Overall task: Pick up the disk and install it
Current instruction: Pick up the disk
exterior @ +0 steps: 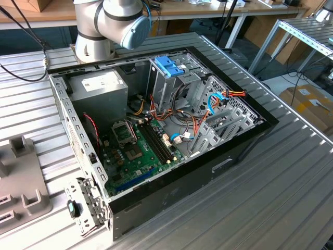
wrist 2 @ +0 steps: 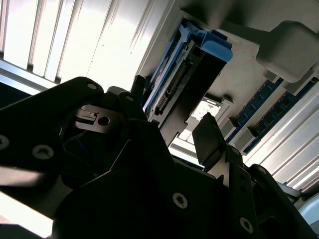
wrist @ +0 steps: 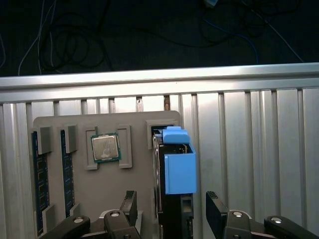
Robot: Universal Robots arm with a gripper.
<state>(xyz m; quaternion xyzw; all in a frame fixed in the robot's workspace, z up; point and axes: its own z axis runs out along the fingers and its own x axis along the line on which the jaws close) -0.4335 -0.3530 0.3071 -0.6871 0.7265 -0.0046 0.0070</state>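
Note:
My gripper grabs the disk's black end [wrist: 174, 213] beside the blue bar next, to install the disk in the metal drive cage.
The disk [wrist: 179, 172] stands on edge in a slot of a grey holder tray [wrist: 99, 194], its light-blue carrier rail facing the camera. In the second wrist view the disk [wrist 2: 187, 82] shows its dark connector edge between blue rails. My gripper [wrist: 173, 209] is open and straddles the disk, one black finger [wrist: 129, 203] on each side with a gap to the disk on both sides. In the second wrist view the gripper's fingers sit on either side of the disk's near end.
The tray also carries a processor chip [wrist: 105, 148] and memory sticks [wrist: 37, 184]. It lies on a ribbed metal table [wrist: 249, 149]. The open computer case [exterior: 156, 135] has a metal drive cage with a blue latch [exterior: 169, 66], cables and a motherboard [exterior: 138, 151].

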